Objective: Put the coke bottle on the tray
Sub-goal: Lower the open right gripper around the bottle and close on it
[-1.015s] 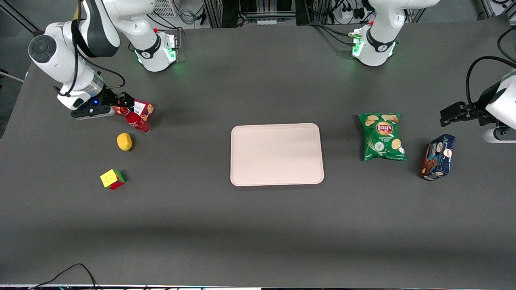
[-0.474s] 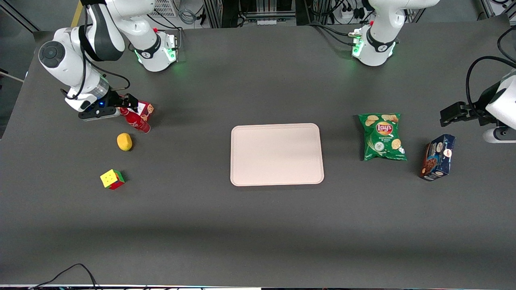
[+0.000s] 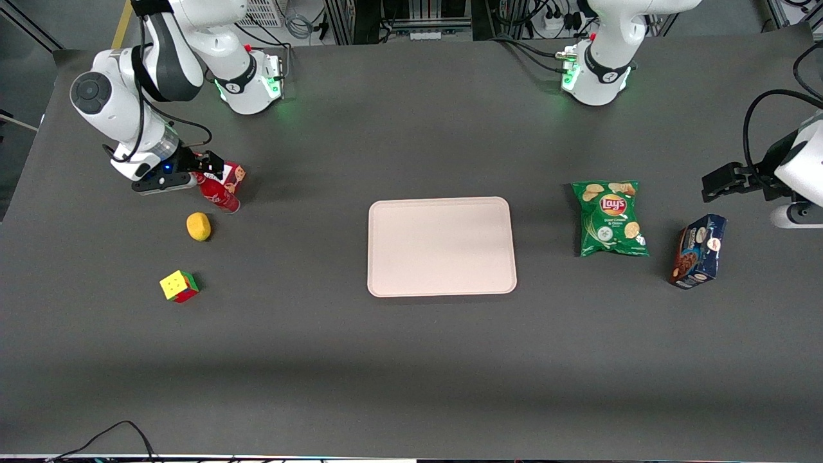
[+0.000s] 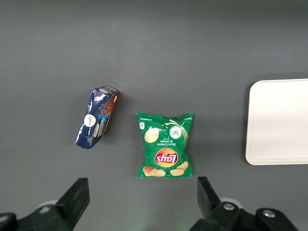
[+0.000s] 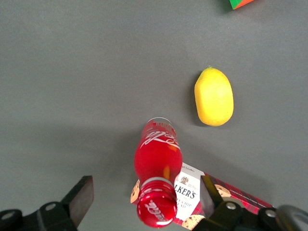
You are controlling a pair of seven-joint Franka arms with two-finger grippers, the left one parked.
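My gripper next needs to grab the bottle by its capped upper end (image 3: 200, 178), so that it can put the coke bottle on the tray (image 3: 441, 246).
The coke bottle (image 3: 218, 193), slim and red with a red cap, stands on the table toward the working arm's end, touching a red cookie box (image 3: 233, 175). My gripper (image 3: 207, 168) hovers over the bottle's top, open. In the right wrist view the bottle (image 5: 158, 154) rises toward the camera and its cap sits between the two spread fingers of the gripper (image 5: 144, 195), touching neither. The pale pinkish tray (image 3: 441, 246) lies flat in the middle of the table, well apart from the bottle, with nothing on it.
A yellow lemon (image 3: 198, 226) lies nearer the front camera than the bottle, and a colour cube (image 3: 179, 286) nearer still. A green chips bag (image 3: 609, 218) and a dark blue cookie box (image 3: 697, 251) lie toward the parked arm's end.
My gripper has come down toward the bottle and now stands over its cap, still open. The bottle and the other things have not moved.
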